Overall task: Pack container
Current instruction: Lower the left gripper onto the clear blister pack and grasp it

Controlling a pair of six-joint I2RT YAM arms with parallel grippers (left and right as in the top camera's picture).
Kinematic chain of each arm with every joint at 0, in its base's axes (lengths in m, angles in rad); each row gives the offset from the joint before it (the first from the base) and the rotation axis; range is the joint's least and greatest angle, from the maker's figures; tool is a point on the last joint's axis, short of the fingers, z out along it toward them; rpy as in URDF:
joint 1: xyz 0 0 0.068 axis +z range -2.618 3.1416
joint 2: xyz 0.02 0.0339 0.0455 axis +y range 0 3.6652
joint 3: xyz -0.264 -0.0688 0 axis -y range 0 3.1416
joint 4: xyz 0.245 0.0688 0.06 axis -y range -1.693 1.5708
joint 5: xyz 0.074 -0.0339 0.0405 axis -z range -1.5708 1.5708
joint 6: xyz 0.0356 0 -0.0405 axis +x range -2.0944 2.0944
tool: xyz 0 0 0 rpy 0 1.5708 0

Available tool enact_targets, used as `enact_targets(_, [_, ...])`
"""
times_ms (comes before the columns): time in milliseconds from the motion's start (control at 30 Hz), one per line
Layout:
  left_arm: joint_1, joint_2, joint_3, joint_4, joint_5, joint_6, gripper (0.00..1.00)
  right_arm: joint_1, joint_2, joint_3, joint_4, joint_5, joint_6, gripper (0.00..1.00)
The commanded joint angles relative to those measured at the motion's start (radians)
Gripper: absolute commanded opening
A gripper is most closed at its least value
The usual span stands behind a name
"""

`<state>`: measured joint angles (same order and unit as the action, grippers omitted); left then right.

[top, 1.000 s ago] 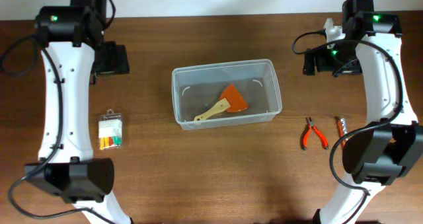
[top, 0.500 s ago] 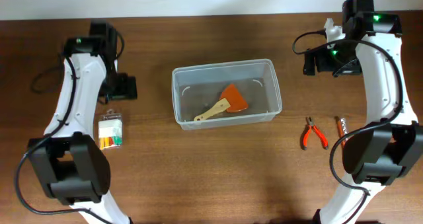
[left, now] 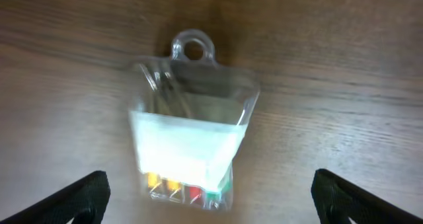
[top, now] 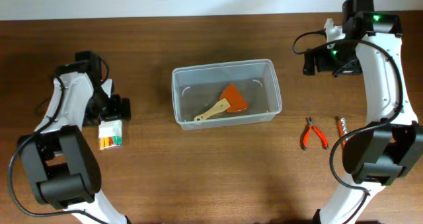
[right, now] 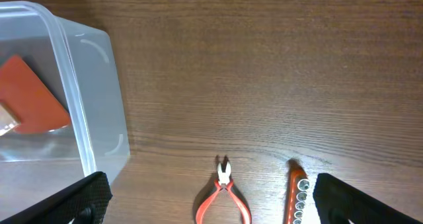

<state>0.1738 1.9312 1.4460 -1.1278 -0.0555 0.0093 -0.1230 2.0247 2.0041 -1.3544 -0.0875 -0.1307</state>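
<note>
My left gripper takes hold of the sides of its white label (top: 110,129) next, so the packet's looped end stays free to enter the container (top: 272,92).
The clear plastic container (top: 272,92) sits at the table's middle, holding an orange scraper with a wooden handle (top: 225,102). Its corner shows in the right wrist view (right: 92,118). A small clear packet with a white label and coloured pieces (top: 111,132) lies at the left; it shows near the middle of the left wrist view (left: 188,145). My left gripper (top: 114,112) hangs open just above the packet, fingers either side (left: 208,214). My right gripper (top: 330,59) is open and empty, high at the back right. Red-handled pliers (top: 312,134) and an orange socket holder (top: 342,127) lie at the right.
The pliers (right: 223,194) and socket holder (right: 297,194) lie between my right fingers in the right wrist view. Bare brown wooden table (top: 211,178) surrounds the container. A white wall edge runs along the back.
My left arm has swung down and forward from the back left, bringing its gripper over the packet. The right arm and all objects have not moved.
</note>
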Motion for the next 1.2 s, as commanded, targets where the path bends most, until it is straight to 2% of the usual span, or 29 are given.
enact_targets(0, [-0.001, -0.034, -0.058, 0.031, 0.011, 0.029, 1.00, -0.002, -0.008, -0.005, -0.006, -0.009, 0.007, 0.99])
enact_targets(200, [0.000, -0.034, -0.119, 0.101, 0.011, 0.030, 0.99, -0.002, -0.008, -0.005, -0.020, -0.009, 0.007, 0.99])
enact_targets(600, [0.000, -0.034, -0.130, 0.163, 0.007, 0.030, 0.99, -0.002, -0.008, -0.005, -0.026, -0.009, 0.007, 0.99])
enact_targets(1167, [0.000, -0.034, -0.175, 0.184, 0.003, 0.053, 0.99, -0.002, -0.008, -0.005, -0.027, -0.009, 0.007, 0.99])
